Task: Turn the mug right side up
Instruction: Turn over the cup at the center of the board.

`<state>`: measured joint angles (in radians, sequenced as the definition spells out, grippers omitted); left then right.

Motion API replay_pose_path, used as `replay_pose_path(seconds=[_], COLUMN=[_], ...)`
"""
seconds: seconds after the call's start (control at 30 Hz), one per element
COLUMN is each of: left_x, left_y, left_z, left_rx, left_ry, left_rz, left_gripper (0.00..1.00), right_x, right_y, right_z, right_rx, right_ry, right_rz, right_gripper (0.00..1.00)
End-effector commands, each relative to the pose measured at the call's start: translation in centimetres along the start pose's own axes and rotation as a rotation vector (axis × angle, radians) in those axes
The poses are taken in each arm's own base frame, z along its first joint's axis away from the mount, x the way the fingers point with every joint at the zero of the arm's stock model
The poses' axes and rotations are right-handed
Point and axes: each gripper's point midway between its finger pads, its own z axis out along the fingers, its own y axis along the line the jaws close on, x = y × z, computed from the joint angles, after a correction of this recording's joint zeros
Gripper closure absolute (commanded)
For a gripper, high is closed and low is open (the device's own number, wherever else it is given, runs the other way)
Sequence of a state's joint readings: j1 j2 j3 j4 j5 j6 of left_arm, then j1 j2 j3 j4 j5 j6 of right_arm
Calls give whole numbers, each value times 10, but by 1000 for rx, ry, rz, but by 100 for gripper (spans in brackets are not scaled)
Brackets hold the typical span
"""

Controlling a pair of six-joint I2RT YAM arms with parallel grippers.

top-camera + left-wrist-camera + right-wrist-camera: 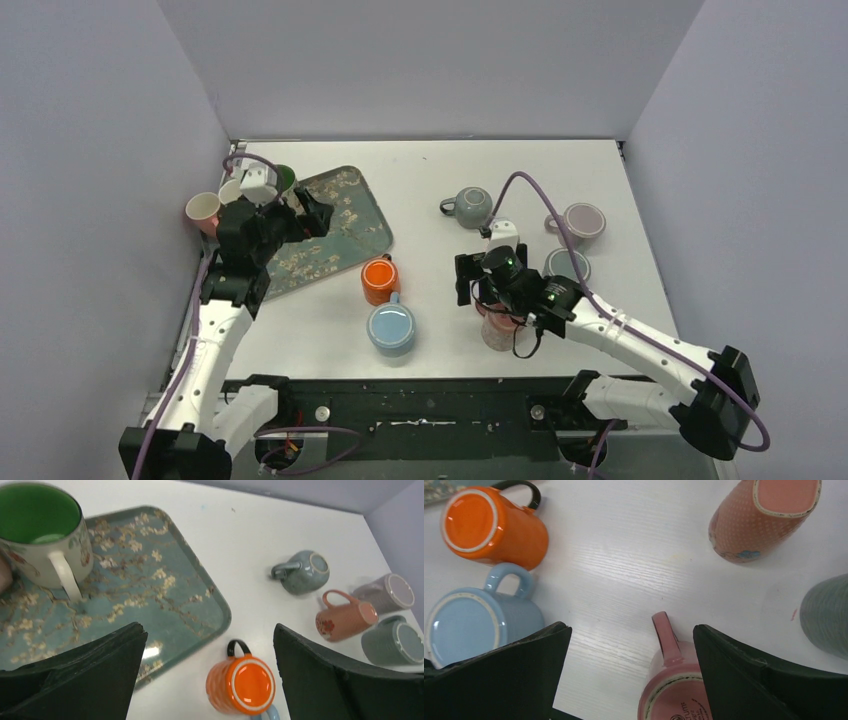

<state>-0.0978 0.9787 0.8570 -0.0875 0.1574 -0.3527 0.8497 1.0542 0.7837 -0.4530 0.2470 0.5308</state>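
Note:
The right gripper's fingers are above the pink mug's base with the mug's handle still below them, so the right gripper should lower first and then close on the handle.
A floral mug with a green inside stands upright, mouth up, at the far left corner of the patterned tray; in the top view the mug is partly hidden behind my left wrist. My left gripper is open and empty, over the patterned tray. My right gripper is also open, hovering over a pink mug that stands upside down with its handle still below the fingers, untouched.
Orange and blue mugs stand upside down mid-table. A grey mug, a salmon one, a purple-grey one and a grey-green one sit at the right. A cream cup stands on the tray, beside the floral mug.

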Motion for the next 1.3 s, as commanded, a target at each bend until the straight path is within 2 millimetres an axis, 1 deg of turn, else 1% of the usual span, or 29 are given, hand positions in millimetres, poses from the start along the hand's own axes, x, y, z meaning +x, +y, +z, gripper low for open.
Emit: replay_pose_path(seconds=[0.0, 0.07, 0.1, 0.17, 0.2, 0.27, 0.33, 0.4, 0.53, 0.57, 0.63, 0.8, 0.87, 1.03, 1.07, 1.17, 1.27], left_x=[52, 66, 70, 77, 77, 72, 68, 68, 68, 68, 68, 69, 68, 68, 68, 68, 68], left_y=[-4, -2, -4, -7, -7, -8, -11, -18, -27, -29, -31, -37, -38, -41, -41, -41, -41], left_z=[-28, -37, -42, -49, -52, -56, -59, -63, -68, -70, -72, -76, -77, -79, -79, -79, -79], left_rx=[56, 61, 77, 101, 100, 102, 116, 155, 181, 186, 191, 203, 204, 218, 218, 218, 214], left_ry=[106, 110, 106, 115, 116, 102, 86, 83, 81, 80, 77, 80, 76, 75, 75, 75, 74], left_rz=[-35, -48, -53, -44, -37, -18, -15, -9, 7, 10, 18, 35, 38, 42, 42, 43, 43], left_gripper=[3, 3, 2, 3, 3, 3, 3, 3, 3, 3, 3, 3, 3, 3, 3, 3, 3], right_x=[-12, -7, -3, 4, 6, 7, 6, 7, 16, 19, 23, 31, 38, 60, 63, 71, 72], right_y=[-10, -14, -13, -14, -15, -16, -15, -14, -18, -20, -24, -30, -26, -33, -34, -35, -32], right_z=[5, 12, 15, 20, 22, 24, 24, 25, 28, 29, 29, 33, 34, 38, 40, 45, 49], right_rx=[73, 76, 58, 39, 38, 40, 25, 11, 30, 38, 46, 44, 7, -7, -12, -18, -33], right_ry=[44, 94, 131, 189, 211, 236, 249, 276, 371, 396, 442, 520, 557, 667, 683, 711, 715], right_rz=[-87, -98, -105, -124, -128, -140, -150, -157, -191, -202, -218, -230, -230, -259, -261, -255, -251], right_gripper=[0, 0, 1, 5, 8, 17, 24, 30, 51, 54, 56, 56, 56, 57, 59, 71, 82])
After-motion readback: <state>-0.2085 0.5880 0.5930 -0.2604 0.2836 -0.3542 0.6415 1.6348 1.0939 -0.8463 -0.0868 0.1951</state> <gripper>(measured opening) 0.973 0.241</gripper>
